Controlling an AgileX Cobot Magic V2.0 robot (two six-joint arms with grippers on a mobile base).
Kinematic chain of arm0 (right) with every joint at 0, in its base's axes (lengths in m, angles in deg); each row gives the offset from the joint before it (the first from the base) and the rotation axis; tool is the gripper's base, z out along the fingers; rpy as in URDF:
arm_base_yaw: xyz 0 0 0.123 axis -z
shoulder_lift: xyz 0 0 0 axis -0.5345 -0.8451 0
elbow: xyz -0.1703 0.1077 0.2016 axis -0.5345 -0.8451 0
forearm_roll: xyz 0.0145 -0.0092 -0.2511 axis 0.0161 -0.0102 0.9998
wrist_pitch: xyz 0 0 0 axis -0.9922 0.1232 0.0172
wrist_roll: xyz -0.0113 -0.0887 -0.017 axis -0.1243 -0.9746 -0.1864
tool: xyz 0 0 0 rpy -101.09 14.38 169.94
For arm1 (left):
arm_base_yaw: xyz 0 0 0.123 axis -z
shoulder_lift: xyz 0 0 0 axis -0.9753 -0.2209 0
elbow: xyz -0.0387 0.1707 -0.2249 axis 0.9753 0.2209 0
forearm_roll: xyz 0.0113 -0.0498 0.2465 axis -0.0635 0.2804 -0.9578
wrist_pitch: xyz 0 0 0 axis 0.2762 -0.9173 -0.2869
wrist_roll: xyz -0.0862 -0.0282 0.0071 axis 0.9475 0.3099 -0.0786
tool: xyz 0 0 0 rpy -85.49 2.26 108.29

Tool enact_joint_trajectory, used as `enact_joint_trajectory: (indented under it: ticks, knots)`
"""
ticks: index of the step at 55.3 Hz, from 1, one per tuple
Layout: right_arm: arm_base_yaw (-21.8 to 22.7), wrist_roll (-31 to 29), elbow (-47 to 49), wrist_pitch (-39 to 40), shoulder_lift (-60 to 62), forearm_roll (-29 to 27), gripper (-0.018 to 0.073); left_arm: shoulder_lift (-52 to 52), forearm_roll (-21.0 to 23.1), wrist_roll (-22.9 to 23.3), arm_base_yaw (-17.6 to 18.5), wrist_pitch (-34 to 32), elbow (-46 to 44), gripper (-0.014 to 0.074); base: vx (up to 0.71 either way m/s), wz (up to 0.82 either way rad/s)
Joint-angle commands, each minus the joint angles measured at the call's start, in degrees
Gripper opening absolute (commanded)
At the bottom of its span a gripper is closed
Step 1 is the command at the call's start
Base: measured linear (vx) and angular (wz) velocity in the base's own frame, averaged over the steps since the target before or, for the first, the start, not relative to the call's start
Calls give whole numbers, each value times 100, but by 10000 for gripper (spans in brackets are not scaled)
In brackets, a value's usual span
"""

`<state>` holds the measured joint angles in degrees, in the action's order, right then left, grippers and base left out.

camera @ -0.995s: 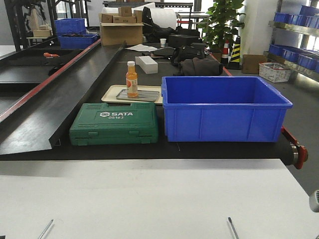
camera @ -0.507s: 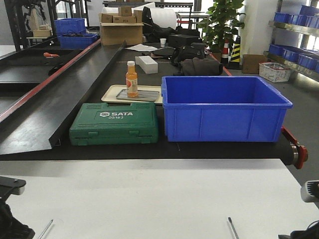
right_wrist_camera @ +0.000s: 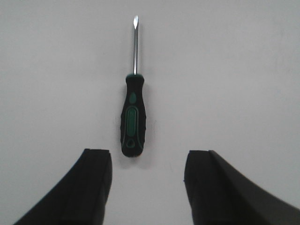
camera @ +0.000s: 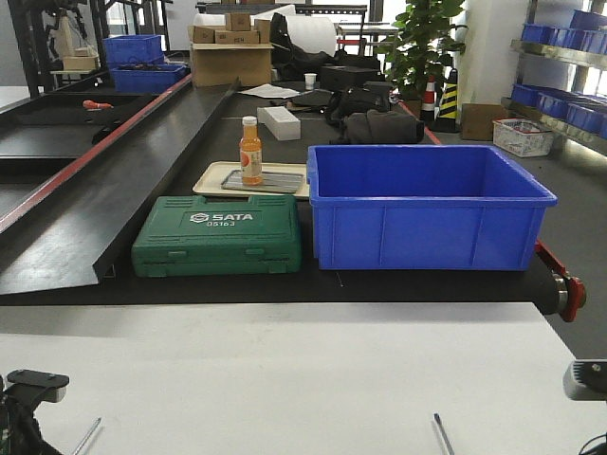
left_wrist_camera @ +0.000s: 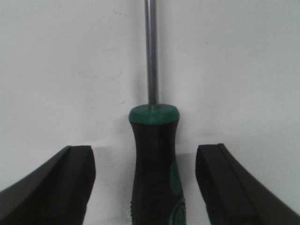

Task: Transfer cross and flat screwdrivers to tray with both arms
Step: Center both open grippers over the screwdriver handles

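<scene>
Next, my right gripper grabs the flat-tipped screwdriver by its black-and-green handle (right_wrist_camera: 133, 117) to carry it away from the white table.
Two screwdrivers with black-and-green handles lie on the white table. In the left wrist view one handle (left_wrist_camera: 154, 159) sits between the jaws of my open left gripper (left_wrist_camera: 145, 149), untouched on both sides, with its shaft pointing away. In the right wrist view the flat-tipped screwdriver (right_wrist_camera: 132, 117) lies just ahead of my open, empty right gripper (right_wrist_camera: 147, 157). In the front view only the two shafts show, the left one (camera: 87, 436) and the right one (camera: 442, 434). The beige tray (camera: 211, 176) lies on the black bench behind the green case.
A green SATA tool case (camera: 218, 235) and a big blue bin (camera: 427, 209) stand at the bench's front edge. An orange bottle (camera: 250, 152) and a grey flat object stand on the tray. Parts of my arms show at the left (camera: 28, 393) and right (camera: 588, 379) bottom corners.
Both arms have come into the front view at the bottom corners and dropped lower toward the table. The screwdrivers have not moved.
</scene>
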<state>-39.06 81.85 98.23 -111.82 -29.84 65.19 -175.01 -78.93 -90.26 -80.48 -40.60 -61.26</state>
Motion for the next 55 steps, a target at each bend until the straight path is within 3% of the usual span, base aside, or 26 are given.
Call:
enact_joint_trajectory:
  ticks: [1, 30, 55]
  knots:
    - [7, -5, 404, 122, -380, 81, 441, 210, 65, -2, -9, -87, -154, 577, 0, 0]
    - [2, -327, 2714, -637, -3312, 488, 441, 55, 266, -2, -3, -222, -154, 577, 0, 0]
    - [-299, -442, 3146, -399, -4422, 520, 441, -102, 360, -2, 164, -210, -154, 577, 0, 0]
